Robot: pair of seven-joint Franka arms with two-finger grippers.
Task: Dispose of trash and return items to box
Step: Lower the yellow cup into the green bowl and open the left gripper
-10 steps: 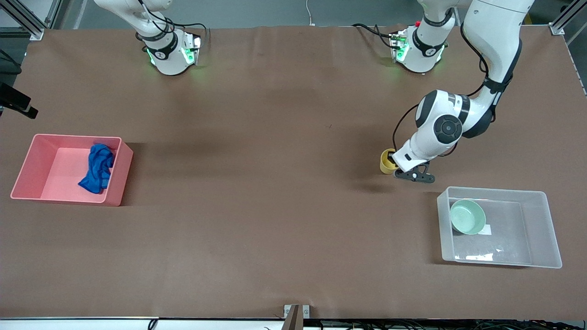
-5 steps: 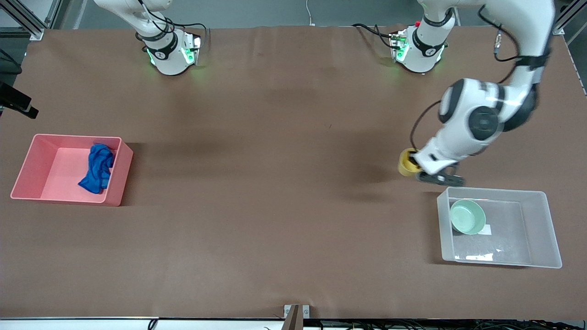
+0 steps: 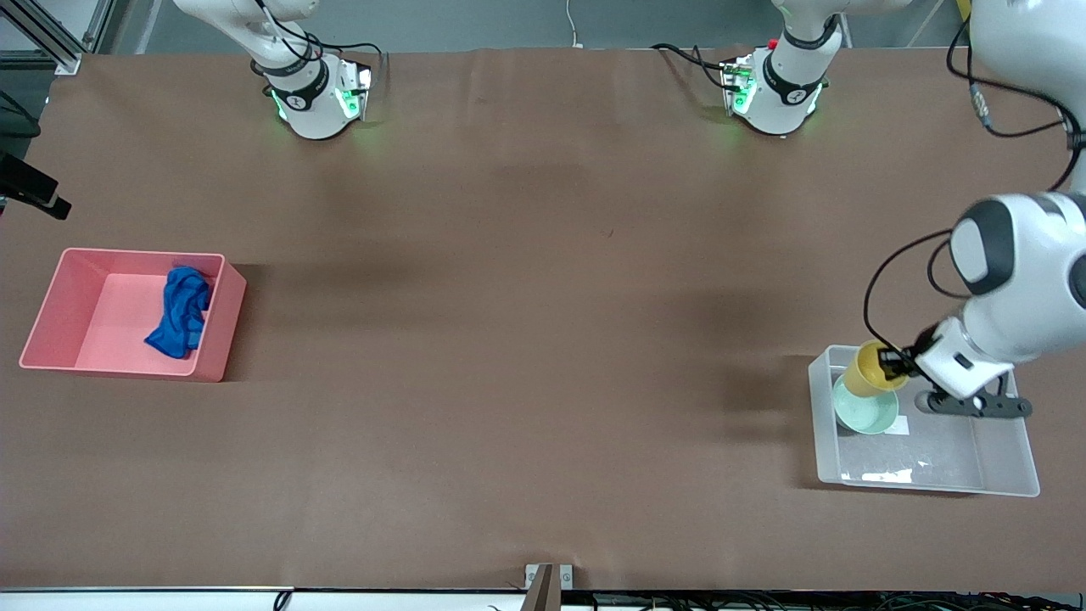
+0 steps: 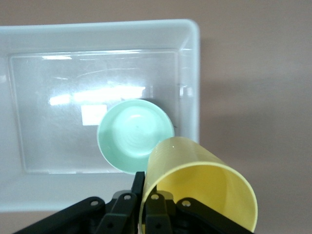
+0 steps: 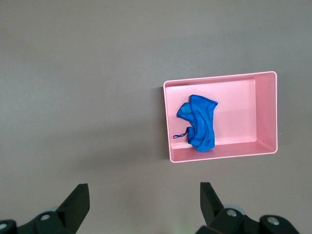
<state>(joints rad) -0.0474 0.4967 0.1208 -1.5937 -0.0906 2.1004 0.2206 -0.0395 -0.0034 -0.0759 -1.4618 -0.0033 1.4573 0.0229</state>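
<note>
I need to lower the yellow cup about 9 cm and move its bottom about 4 cm across, over the middle of the mint-green bowl, with my left gripper before I release it, because the cup hangs across the bowl's edge (image 3: 838, 392) (image 4: 170, 127).
My left gripper (image 3: 892, 365) is shut on the rim of the yellow cup (image 3: 867, 370) and holds it tilted over the clear box (image 3: 1015, 450), above the mint-green bowl (image 3: 865, 412). In the left wrist view the cup (image 4: 200, 190) hangs over the bowl (image 4: 134, 136) inside the box (image 4: 190, 73), one finger inside the rim and one outside. The blue cloth wad (image 3: 180, 311) lies in the pink bin (image 3: 51, 314), also shown in the right wrist view (image 5: 199, 122). My right gripper (image 5: 142, 195) is open and empty, high over the table, partly in view at the left edge of the front view.
The pink bin (image 5: 270, 112) stands at the right arm's end of the table. The box's white label (image 4: 92, 114) shows beside the bowl. The arm bases (image 3: 314, 93) stand along the table's edge.
My left gripper has carried the yellow cup from the table beside the box to over the box, above the bowl. The right arm has not moved.
</note>
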